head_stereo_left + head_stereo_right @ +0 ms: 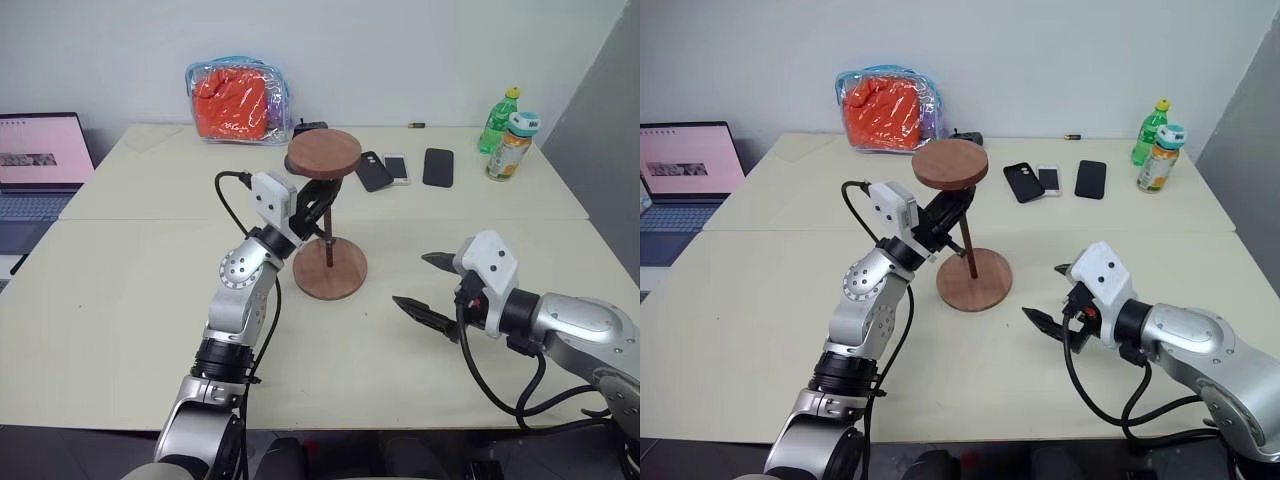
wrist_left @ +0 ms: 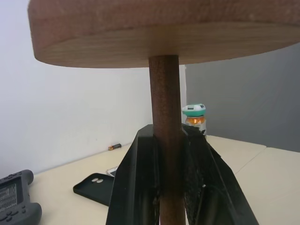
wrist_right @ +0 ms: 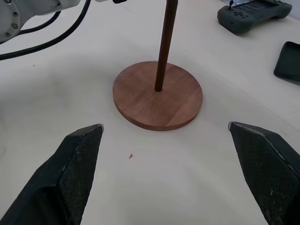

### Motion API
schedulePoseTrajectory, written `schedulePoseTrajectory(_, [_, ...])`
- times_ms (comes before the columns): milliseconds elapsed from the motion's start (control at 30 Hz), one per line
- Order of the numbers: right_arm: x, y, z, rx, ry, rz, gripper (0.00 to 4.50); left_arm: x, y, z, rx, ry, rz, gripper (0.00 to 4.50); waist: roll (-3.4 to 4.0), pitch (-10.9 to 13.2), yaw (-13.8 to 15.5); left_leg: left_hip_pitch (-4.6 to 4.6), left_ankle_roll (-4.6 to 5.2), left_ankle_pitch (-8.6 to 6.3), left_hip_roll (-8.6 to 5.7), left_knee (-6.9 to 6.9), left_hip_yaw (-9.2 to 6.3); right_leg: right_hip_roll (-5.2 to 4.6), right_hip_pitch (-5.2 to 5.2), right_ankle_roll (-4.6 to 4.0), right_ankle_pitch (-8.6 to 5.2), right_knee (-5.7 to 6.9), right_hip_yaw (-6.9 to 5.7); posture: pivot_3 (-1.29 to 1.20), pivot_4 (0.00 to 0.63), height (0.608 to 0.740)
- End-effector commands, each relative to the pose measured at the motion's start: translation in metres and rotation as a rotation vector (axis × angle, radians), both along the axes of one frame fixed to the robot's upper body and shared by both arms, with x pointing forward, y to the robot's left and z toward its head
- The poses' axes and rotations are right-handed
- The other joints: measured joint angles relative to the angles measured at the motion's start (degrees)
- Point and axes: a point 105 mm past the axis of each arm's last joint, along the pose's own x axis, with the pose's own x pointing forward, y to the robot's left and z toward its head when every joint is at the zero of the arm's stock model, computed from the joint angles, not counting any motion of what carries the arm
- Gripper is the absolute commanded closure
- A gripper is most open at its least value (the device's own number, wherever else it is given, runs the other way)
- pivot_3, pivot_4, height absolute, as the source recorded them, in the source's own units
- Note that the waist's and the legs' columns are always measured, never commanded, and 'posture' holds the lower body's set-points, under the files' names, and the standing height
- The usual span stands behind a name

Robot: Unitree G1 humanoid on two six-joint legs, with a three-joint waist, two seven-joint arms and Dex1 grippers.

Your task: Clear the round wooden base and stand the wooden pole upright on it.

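Note:
The wooden pole's foot (image 1: pixel 330 262) stands on the round base's centre, but the pole would tip over if my left gripper released it now, so it's too early to let go.
The round wooden base (image 1: pixel 347 277) lies flat at the table's middle. The wooden pole (image 1: pixel 328 250) stands upright with its foot at the base's centre, and its smaller disc (image 1: pixel 324 153) is on top. My left gripper (image 1: pixel 322 207) is shut on the pole just under that disc; the left wrist view shows the black fingers (image 2: pixel 136 187) clamped on either side of the rod (image 2: pixel 164 93). My right gripper (image 1: pixel 412 280) hovers open to the right of the base, apart from it. Its wrist view looks at the base (image 3: pixel 158 96) and pole (image 3: pixel 166 42) between widely spread fingers.
At the table's back lie an orange bag (image 1: pixel 238 100), three phones (image 1: pixel 438 167) and a dark controller (image 3: pixel 253 16). Two bottles (image 1: pixel 511 147) stand at the back right. A laptop (image 1: pixel 40 160) sits on the far left. A seam (image 1: pixel 450 220) crosses the table behind the base.

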Motion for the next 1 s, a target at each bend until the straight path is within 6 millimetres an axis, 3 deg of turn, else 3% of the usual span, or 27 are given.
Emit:
schedulePoseTrajectory(33, [0.000,0.004,0.010,0.006,-0.054,0.021,0.00,0.010,0.023,-0.044,0.132,0.158,0.116,4.24,0.00,0.0,-0.1,0.00,0.00,0.00,0.00,-0.03,-0.01,0.00,0.00,0.00,0.00,-0.03,0.00,0.00,0.150,0.740])
schedulePoseTrajectory(500, [0.002,0.005,0.009,0.011,-0.064,0.022,0.00,0.010,0.026,-0.043,0.130,0.168,0.130,4.24,-0.07,0.1,-0.2,-0.02,-0.01,0.00,0.01,-0.32,0.01,-0.03,0.00,-0.01,0.01,-0.37,0.02,0.00,0.150,0.740])
schedulePoseTrajectory(567, [0.002,0.005,0.009,0.009,-0.064,0.022,0.00,0.009,0.025,-0.042,0.125,0.169,0.120,3.54,-0.06,0.1,-0.2,0.00,-0.03,0.01,0.01,-0.39,0.03,-0.03,0.00,-0.01,0.00,-0.38,0.03,0.00,0.150,0.740])
schedulePoseTrajectory(700, [0.002,0.004,0.007,0.005,-0.061,0.022,0.00,0.003,0.018,-0.040,0.137,0.150,0.069,2.73,-0.12,0.6,0.0,0.02,-0.12,0.07,-0.03,-0.68,0.09,-0.06,-0.22,-0.01,0.00,-0.43,0.05,0.00,0.150,0.740])
schedulePoseTrajectory(800, [0.001,0.004,0.006,0.002,-0.060,0.023,0.00,0.000,0.014,-0.040,0.146,0.143,0.039,2.12,-0.24,0.6,0.9,-1.43,-0.76,0.44,0.00,-0.51,-0.08,-0.08,-1.56,-0.36,0.27,-0.32,-0.18,0.00,0.150,0.740])
schedulePoseTrajectory(900, [0.001,0.004,0.005,0.001,-0.058,0.025,0.00,-0.005,0.007,-0.039,0.180,0.117,-0.011,1.38,-0.24,0.6,1.8,-2.06,-0.77,0.44,-0.07,-0.47,-0.08,-0.31,-2.05,-0.36,0.27,-0.41,-0.29,0.00,0.150,0.740])
schedulePoseTrajectory(1000, [0.002,0.004,0.005,0.001,-0.058,0.025,0.00,-0.008,0.003,-0.038,0.195,0.107,-0.045,0.85,-0.25,0.6,2.4,-2.07,-0.75,0.43,-0.09,-0.48,-0.05,-0.45,-2.04,-0.36,0.27,-0.46,-0.26,0.00,0.150,0.740])
